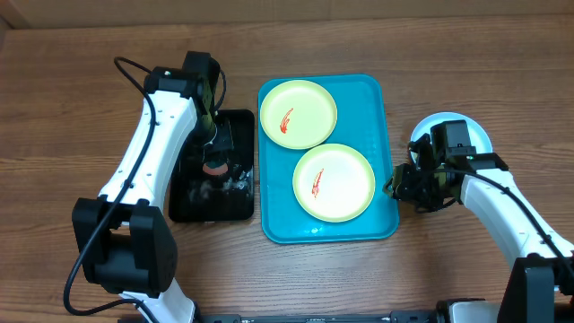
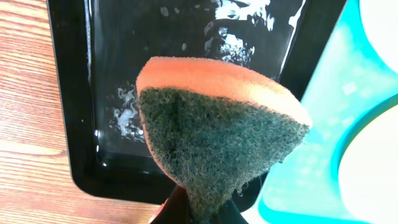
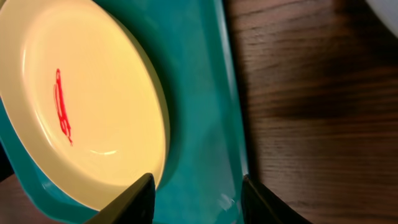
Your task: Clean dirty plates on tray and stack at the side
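The robot's right gripper isn't ready to close yet and will first need to move about 4 cm down and about 3 cm to the left, to the near plate's rim (image 1: 372, 184), because turquoise tray (image 1: 377, 99) shows between that rim and its fingers in the overhead view.
Two pale yellow-green plates, the far one (image 1: 298, 114) and the near one (image 1: 334, 182), lie on the turquoise tray (image 1: 377, 99); each has a red smear. The light blue plate (image 1: 482, 136) lies on the table to the right of the tray, partly under my right arm. My left gripper (image 2: 199, 214) is shut on an orange sponge with a green scouring side (image 2: 217, 124) and holds it over the black tray (image 2: 74, 124). My right gripper (image 3: 196, 186) is open and empty, with its fingers either side of the turquoise tray's right rim (image 3: 205, 112), beside the near plate (image 3: 87, 93).
The black tray (image 1: 240, 193) holds water and suds and stands just left of the turquoise tray. Bare wood table surrounds both trays. In the left wrist view the turquoise tray's rim (image 2: 311, 168) is close on the right of the sponge.
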Motion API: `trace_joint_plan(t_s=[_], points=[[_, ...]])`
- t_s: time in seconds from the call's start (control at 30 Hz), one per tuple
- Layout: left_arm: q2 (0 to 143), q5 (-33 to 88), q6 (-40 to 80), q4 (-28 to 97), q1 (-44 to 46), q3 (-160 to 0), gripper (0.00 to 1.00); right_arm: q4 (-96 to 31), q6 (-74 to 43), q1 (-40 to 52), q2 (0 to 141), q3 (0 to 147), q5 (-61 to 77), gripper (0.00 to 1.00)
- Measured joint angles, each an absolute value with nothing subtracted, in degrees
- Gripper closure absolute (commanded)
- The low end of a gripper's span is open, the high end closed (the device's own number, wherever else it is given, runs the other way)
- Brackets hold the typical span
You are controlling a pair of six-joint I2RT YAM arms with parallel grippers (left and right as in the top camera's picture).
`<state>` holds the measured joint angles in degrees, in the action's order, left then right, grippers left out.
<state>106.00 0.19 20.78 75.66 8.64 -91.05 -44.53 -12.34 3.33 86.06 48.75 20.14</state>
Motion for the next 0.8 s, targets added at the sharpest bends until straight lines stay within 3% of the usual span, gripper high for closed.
trace_joint_plan(t_s=[0.43,0.57,0.8], points=[[106.0,2.8,19.9,76.9,8.6,-91.9,0.96,-34.3,-15.5,15.7,89.6,47.2,13.2,0.54],[106.0,4.2,19.2,77.9,8.8,-93.7,0.96,-32.9,-16.8,15.7,92.6,47.2,11.0,0.76],[106.0,8.2,19.1,73.8,13.2,-95.5,0.96,-32.6,-17.9,15.7,93.8,47.2,10.0,0.89]])
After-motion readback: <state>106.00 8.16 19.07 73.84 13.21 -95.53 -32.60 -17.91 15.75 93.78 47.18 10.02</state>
